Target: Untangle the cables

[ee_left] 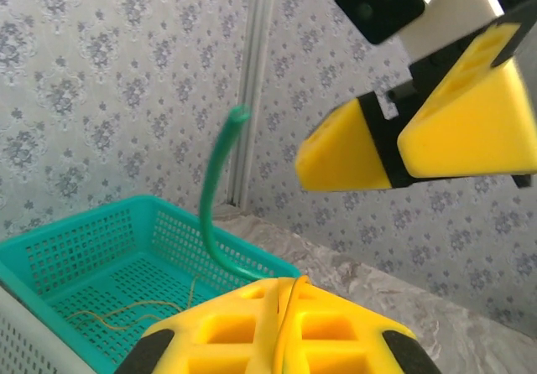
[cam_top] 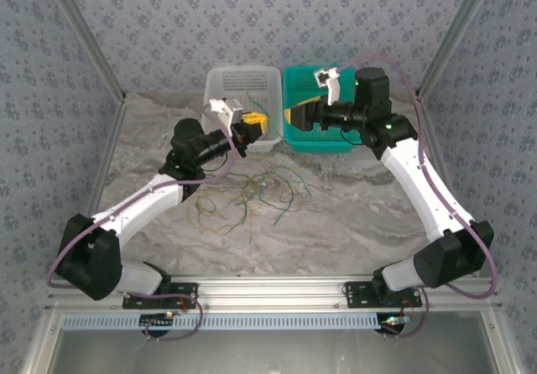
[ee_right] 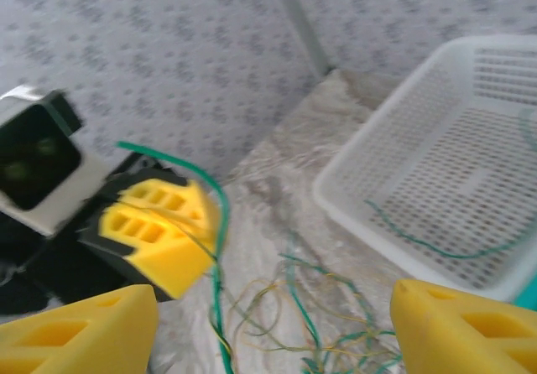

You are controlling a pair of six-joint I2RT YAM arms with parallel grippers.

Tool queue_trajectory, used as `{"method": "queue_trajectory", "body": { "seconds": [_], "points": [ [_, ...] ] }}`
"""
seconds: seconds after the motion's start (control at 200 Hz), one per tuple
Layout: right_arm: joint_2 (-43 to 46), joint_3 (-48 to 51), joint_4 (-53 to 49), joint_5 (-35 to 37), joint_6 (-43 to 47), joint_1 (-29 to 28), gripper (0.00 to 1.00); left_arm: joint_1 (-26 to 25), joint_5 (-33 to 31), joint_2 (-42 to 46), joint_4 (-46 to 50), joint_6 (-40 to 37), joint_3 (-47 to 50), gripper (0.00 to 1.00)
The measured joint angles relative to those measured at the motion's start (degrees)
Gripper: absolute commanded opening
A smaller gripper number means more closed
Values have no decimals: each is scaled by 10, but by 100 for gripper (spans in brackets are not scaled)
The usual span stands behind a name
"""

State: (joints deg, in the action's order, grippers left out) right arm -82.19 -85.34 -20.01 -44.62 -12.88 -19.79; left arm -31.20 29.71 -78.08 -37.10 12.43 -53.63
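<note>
The loose end of the green cable arcs from my left gripper. My right gripper should next grab only the green cable by that end to untangle the cables, and leave the yellowish cable.
My left gripper [ee_left: 285, 286] is shut on two of the cables, a green cable [ee_left: 210, 215] that arcs up from the fingertips and a yellowish strand pinched beside it. In the top view the left gripper [cam_top: 254, 124] hangs at the white basket's front edge, above the table. The remaining cables [cam_top: 252, 194] lie in a loose green and tan tangle on the marble table, also seen in the right wrist view as a tangle [ee_right: 336, 332]. My right gripper [ee_right: 274, 307] is open wide with nothing between its fingers, facing the left gripper's fingers [ee_right: 159, 231]. The right gripper [cam_top: 295, 114] hovers over the teal basket.
The white basket [cam_top: 243, 80] holds one green strand [ee_right: 445, 248]. The teal basket [ee_left: 84, 257] beside it holds a tan strand [ee_left: 126, 311]. Both stand at the back of the table against the patterned wall. Metal frame posts rise at the back corners.
</note>
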Motion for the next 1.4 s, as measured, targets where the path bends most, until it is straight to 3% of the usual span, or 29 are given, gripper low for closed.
{"method": "queue_trajectory", "body": {
  "seconds": [0.245,0.545,0.63,0.755,0.815,0.884,1.094,1.399],
  "points": [
    [-78,-77,-31,-126,70,-37,81,-2,41,0,14,-22,0,0],
    [-205,-242,-144,-173,134,-63,80,-14,69,12,34,-49,0,0],
    [-214,-244,-162,-172,143,-63,66,-15,69,23,36,-54,0,0],
    [-216,-247,-180,-184,155,-65,18,-14,65,30,44,-58,6,0],
    [-216,-248,-183,-189,158,-67,9,-14,58,30,51,-58,9,0],
    [-216,-248,-183,-172,156,-66,0,-15,58,30,52,-59,14,0],
    [-208,-239,-183,-63,149,-59,0,-14,31,60,54,-70,48,0],
    [-111,-137,-146,178,98,-31,0,10,-24,143,82,-84,111,0]
  ]
}}
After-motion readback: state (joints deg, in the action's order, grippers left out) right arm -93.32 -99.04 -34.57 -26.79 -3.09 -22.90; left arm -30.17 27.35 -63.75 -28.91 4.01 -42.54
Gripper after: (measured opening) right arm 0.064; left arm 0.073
